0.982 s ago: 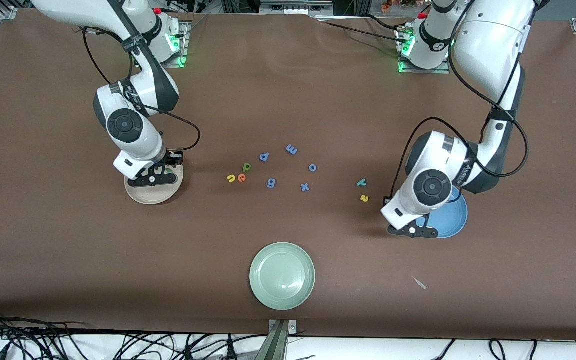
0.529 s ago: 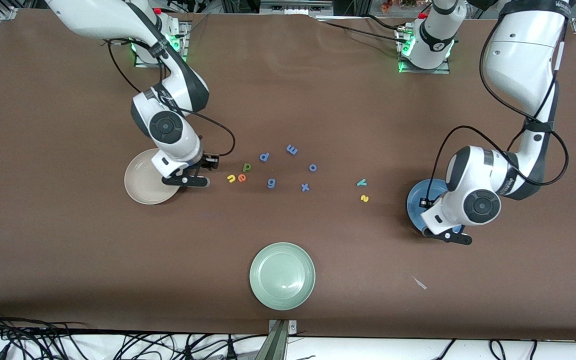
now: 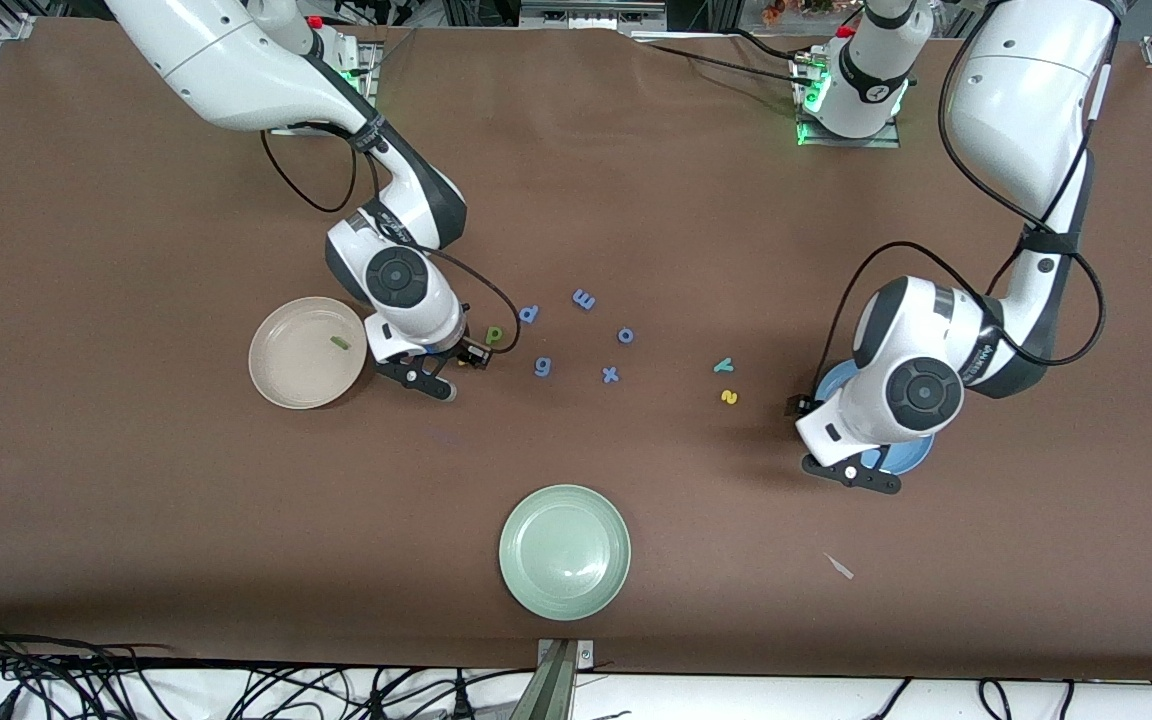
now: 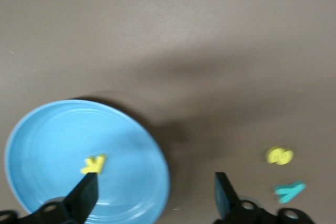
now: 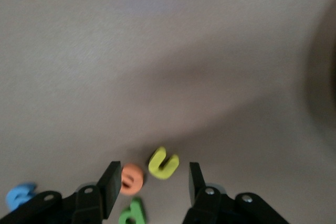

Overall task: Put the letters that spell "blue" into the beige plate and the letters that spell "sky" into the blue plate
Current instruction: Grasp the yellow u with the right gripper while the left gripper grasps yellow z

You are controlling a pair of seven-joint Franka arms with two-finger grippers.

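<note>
The yellow s has a curved body (image 3: 729,396) (image 4: 279,155), and my left gripper will grab the s there next. It helps spell "sky" in the blue plate.
The beige plate (image 3: 281,370) lies toward the right arm's end of the table, with the thin green l (image 3: 339,342) in it. My right gripper (image 3: 426,380) (image 5: 152,187) is open, low over the orange e (image 5: 131,178) and yellow u (image 5: 164,162), beside the green d (image 3: 494,335) (image 5: 131,213). My left gripper (image 3: 851,477) (image 4: 154,198) is open and empty over the rim of the blue plate (image 4: 42,135) (image 3: 911,455), which that arm largely hides in the front view. The yellow k (image 4: 93,163) lies in the plate. The teal y (image 3: 724,365) (image 4: 289,190) and yellow s (image 3: 729,397) (image 4: 279,155) lie on the table beside it.
Several blue letters (image 3: 584,298) are scattered in the middle of the table, between the two groups of task letters. A pale green plate (image 3: 564,552) sits nearest the front camera. A small white scrap (image 3: 839,566) lies near the front edge.
My right arm left the beige plate, where the green l now lies, and came over the u and e. My left gripper opened over the blue plate and shifted toward the y and s.
</note>
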